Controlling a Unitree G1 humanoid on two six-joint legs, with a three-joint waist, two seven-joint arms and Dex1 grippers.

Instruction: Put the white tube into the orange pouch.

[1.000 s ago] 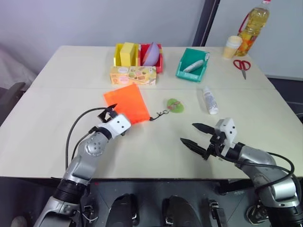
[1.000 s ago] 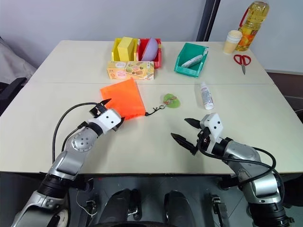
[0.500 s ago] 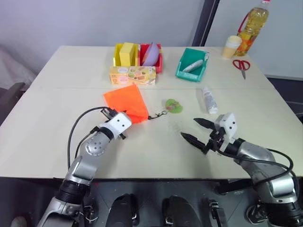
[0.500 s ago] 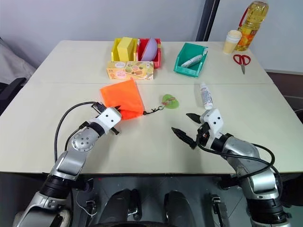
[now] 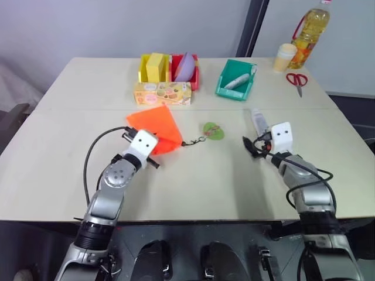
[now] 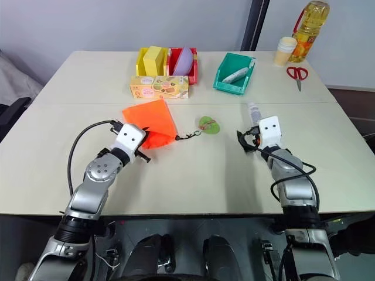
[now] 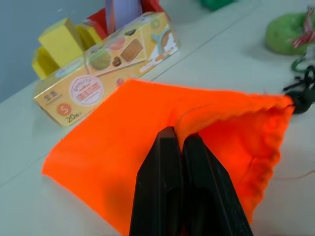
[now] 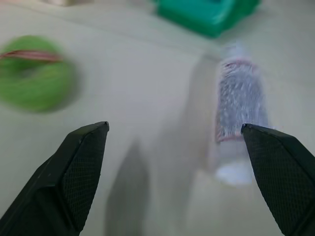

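The right gripper isn't ready to close yet: bare tabletop shows between its fingers. It should move about 4 cm across, over the tube, and about 1 cm down first, and then close on the white tube [image 5: 258, 120].
The orange pouch [image 5: 153, 124] lies left of the table's middle, its near edge raised off the surface. My left gripper [image 7: 178, 136] is shut on the pouch's upper fabric layer at that edge. A thin dark cord [image 5: 196, 141] runs from the pouch to a round green tag [image 5: 215, 131]. The white tube [image 5: 258, 120] lies flat on the table to the right of the tag. My right gripper [image 8: 174, 127] is open and level, just short of the tube [image 8: 239, 105], which sits toward its right finger. Nothing is between its fingers.
At the back stand a yellow bin [image 5: 153, 66], a red bin [image 5: 187, 67] and a printed snack box [image 5: 164, 93]. A green bin [image 5: 237, 79] holds another white tube. A paper cup [image 5: 283, 58], an oil bottle [image 5: 308, 32] and red scissors [image 5: 296, 81] are far right.
My left gripper has shut on the pouch's near edge and raised it a little. My right arm has swung forward and to the right, up to the white tube, staying open.
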